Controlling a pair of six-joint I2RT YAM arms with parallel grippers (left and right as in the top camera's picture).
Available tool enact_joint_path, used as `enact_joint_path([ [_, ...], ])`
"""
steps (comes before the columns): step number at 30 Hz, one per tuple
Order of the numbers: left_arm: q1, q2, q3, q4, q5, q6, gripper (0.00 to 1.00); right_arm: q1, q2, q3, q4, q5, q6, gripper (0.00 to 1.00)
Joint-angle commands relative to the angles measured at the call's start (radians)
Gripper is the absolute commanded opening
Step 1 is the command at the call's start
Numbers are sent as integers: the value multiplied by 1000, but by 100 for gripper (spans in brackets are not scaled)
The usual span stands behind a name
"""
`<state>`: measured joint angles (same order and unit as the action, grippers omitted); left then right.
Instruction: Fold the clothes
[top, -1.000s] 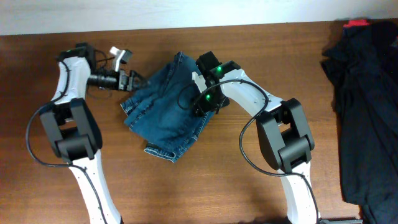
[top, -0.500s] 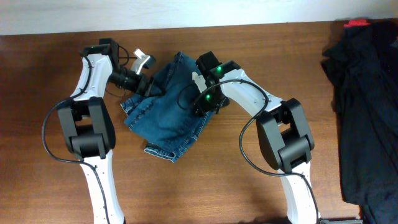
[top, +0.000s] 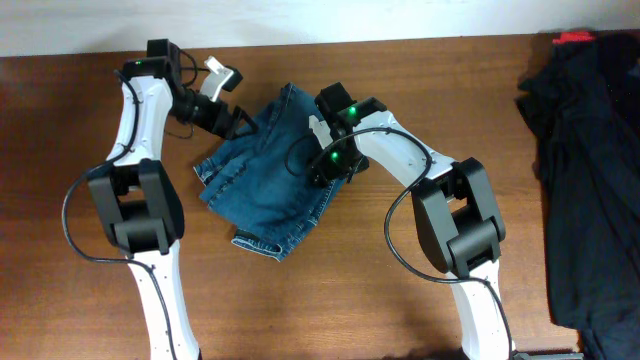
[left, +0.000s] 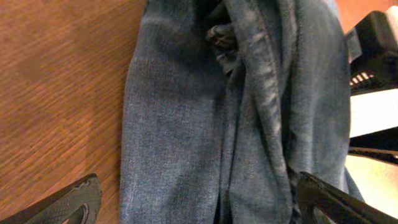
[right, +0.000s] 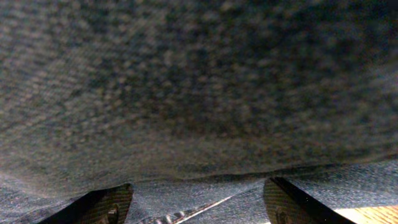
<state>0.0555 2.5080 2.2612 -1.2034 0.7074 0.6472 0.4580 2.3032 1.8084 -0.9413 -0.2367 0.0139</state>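
Observation:
I need to move the bundle aside still folded, so next I need to grab the jeans' denim folds at the bundle's left side (top: 256, 131) (left: 208, 194) with my left gripper.
The blue denim jeans (top: 265, 185) lie in a loosely folded bundle at the middle of the brown table. My left gripper (top: 236, 122) is at the bundle's far left edge; in the left wrist view its fingers (left: 199, 208) are spread wide over the denim folds (left: 186, 124), open and holding nothing. My right gripper (top: 325, 166) rests at the bundle's right edge. In the right wrist view its fingers (right: 205, 202) are apart with denim (right: 199, 81) lying between them and a fold close above.
A pile of dark clothing (top: 585, 170) covers the table's right end, with a red item (top: 573, 37) at its far corner. The right arm's white and black body (left: 373, 74) shows at the right of the left wrist view.
My left arm has shifted slightly toward the back and right, its gripper staying at the jeans' far left edge. The right arm and the jeans have not moved.

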Motion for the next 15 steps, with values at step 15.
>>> enact_joint_path([
  [15, -70, 125, 10, -203, 143, 89, 99, -1, 67, -21, -22, 2, 3, 74],
])
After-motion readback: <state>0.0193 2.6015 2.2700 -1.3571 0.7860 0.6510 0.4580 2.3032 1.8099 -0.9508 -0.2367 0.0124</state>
